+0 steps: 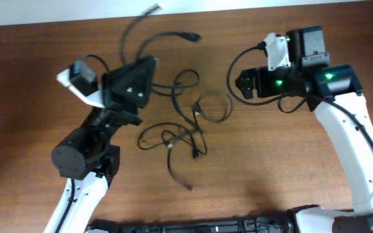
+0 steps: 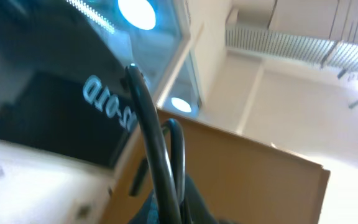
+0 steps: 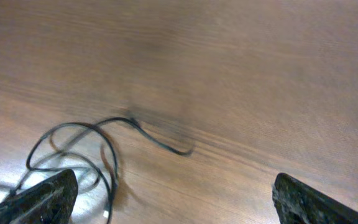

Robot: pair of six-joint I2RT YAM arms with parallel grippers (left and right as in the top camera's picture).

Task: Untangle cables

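Note:
The right gripper takes hold of the left gripper's cable along its strand (image 1: 148, 43) next, clear of the plugs, to untangle it.
Thin black cables (image 1: 173, 139) lie tangled at the table's middle, with a loop (image 1: 214, 107) to the right and a tail running toward the front. My left gripper (image 1: 149, 65) is tilted up and shut on cable strands. From it one strand rises to a metallic plug (image 1: 151, 8) and another to a dark plug (image 1: 191, 37). In the left wrist view the held cables (image 2: 154, 155) run up from the jaws (image 2: 173, 214) against the room. My right gripper (image 1: 243, 84) is open and empty, right of the loop. In the right wrist view its fingers (image 3: 176, 202) spread wide over bare wood, with a cable (image 3: 114, 119) at left.
The brown wooden table (image 1: 290, 168) has a white edge along the back. My right arm's own black wire (image 1: 235, 65) curves beside its gripper. The bases of both arms stand at the front edge.

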